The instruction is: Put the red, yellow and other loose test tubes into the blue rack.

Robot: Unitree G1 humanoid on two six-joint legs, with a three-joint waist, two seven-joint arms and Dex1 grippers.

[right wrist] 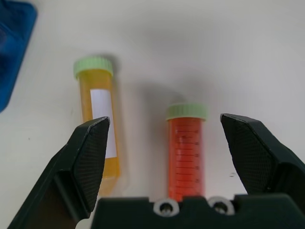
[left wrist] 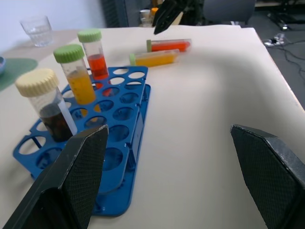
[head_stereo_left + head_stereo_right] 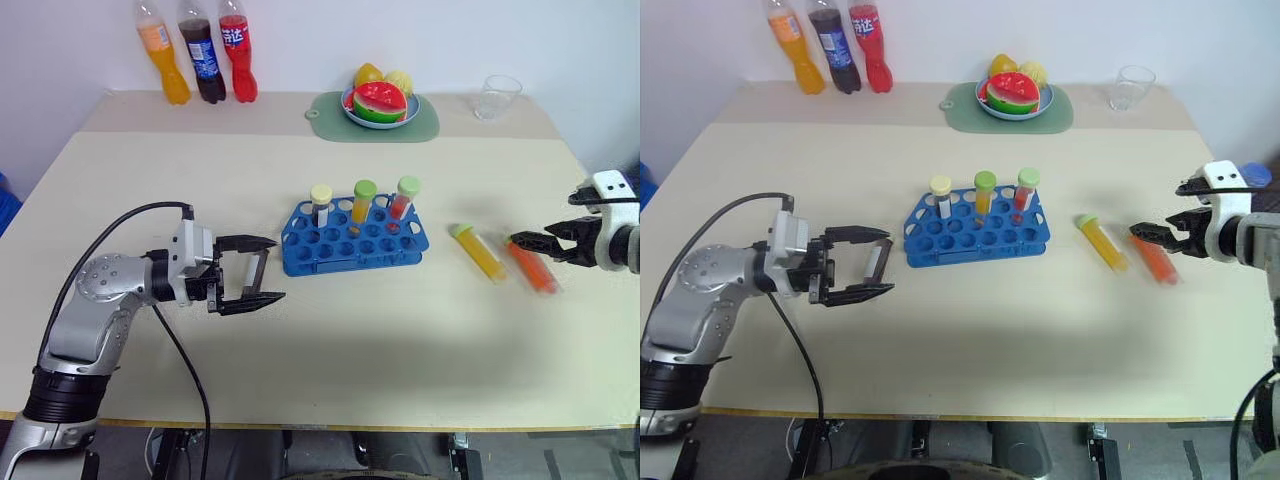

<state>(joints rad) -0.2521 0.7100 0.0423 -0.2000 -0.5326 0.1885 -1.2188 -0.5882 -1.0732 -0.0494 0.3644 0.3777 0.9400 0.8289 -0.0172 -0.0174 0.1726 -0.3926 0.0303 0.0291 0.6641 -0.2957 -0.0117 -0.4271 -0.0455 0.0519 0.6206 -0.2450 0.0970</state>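
Observation:
The robot's right gripper needs to go lower before it closes on the red-orange tube (image 3: pixel 535 270), because its fingers are above the red-orange tube and would miss it if they closed now.
Two loose test tubes lie on the table right of the blue rack (image 3: pixel 355 245): a yellow one (image 3: pixel 478 251) and a red-orange one (image 3: pixel 532 266), both green-capped. My right gripper (image 3: pixel 542 218) hovers open just above the red-orange tube (image 1: pixel 187 152), its fingers to either side of it, the yellow tube (image 1: pixel 99 119) beside. The rack's back row holds three upright tubes: dark with a cream cap (image 3: pixel 320 205), yellow (image 3: pixel 362 201) and red (image 3: pixel 404 197). Left of the rack, my left gripper (image 3: pixel 278 268) stands open and empty, pointing at it (image 2: pixel 119 157).
Three soda bottles (image 3: pixel 200 55) stand at the back left. A green mat (image 3: pixel 420 125) with a plate of toy fruit (image 3: pixel 380 100) and a clear glass (image 3: pixel 497 96) sit along the back edge. Bare tabletop lies in front of the rack.

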